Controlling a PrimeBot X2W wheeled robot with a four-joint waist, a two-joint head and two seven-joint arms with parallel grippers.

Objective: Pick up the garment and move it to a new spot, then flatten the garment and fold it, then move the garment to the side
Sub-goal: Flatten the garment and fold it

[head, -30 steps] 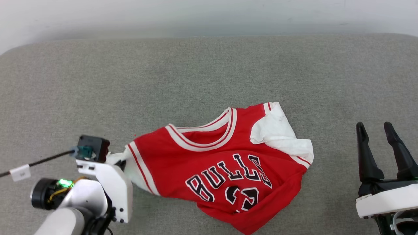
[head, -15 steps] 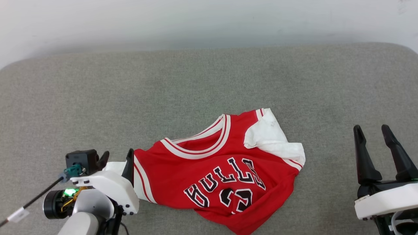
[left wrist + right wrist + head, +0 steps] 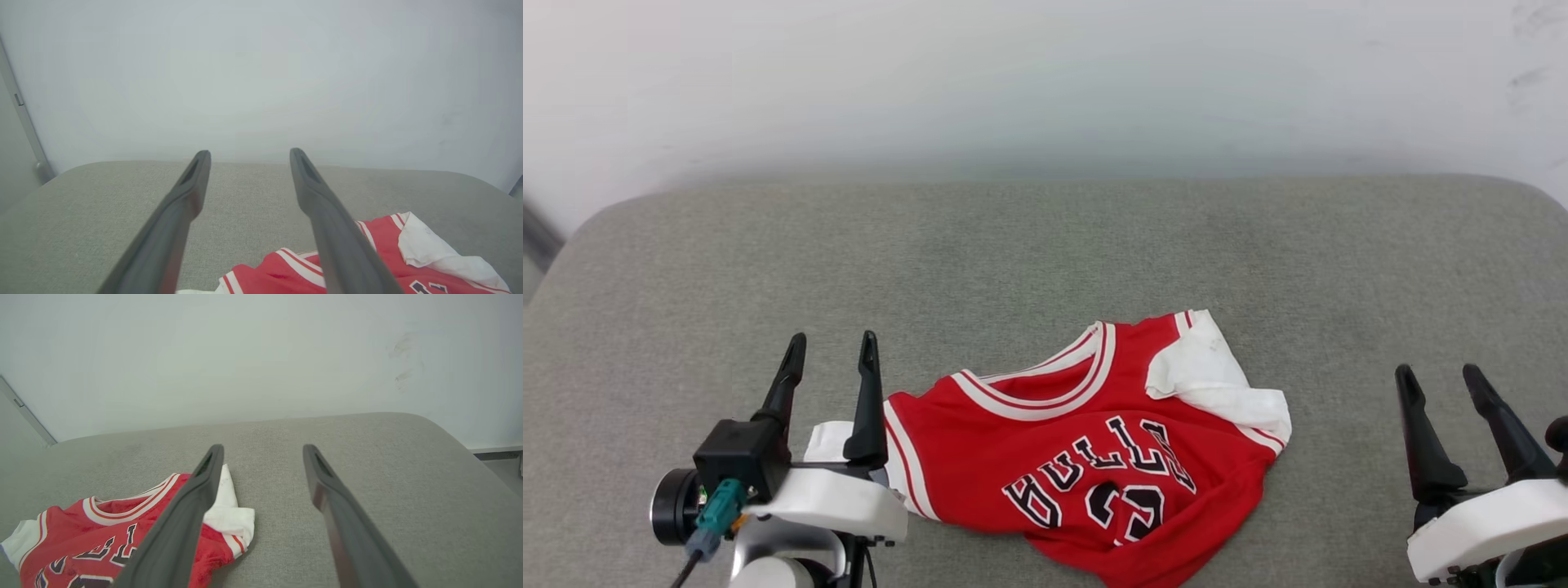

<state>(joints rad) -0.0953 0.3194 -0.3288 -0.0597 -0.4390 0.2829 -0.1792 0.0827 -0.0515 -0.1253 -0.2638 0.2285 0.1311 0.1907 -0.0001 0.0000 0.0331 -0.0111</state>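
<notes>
The right gripper should next pick up the folded-over white sleeve by its loose cuff [image 3: 1165, 377], to straighten the jersey [image 3: 1072, 461] for folding.
The garment [image 3: 1094, 457], a red jersey with white sleeves, striped collar and black lettering, lies rumpled on the grey padded surface [image 3: 1045, 261], front up. Its right sleeve is folded over the chest and its lower hem is bunched. My left gripper [image 3: 832, 336] stands open at the jersey's sleeve on the picture's left, fingers raised and holding nothing. My right gripper [image 3: 1437, 371] is open and well off to the jersey's right. The left wrist view has the garment [image 3: 388, 261] at its lower right beyond the open fingers [image 3: 192, 192]. In the right wrist view the garment [image 3: 102, 535] lies lower left.
The grey surface ends at a pale wall [image 3: 1045, 82] behind. Its rounded corners show at far left and far right. Bare fabric stretches all around the jersey, with wide room behind it and to both sides.
My left gripper let go of the jersey's left sleeve, rose and turned its fingers upward, now open. The head camera tilted up, so the whole scene sits lower. The jersey stays put.
</notes>
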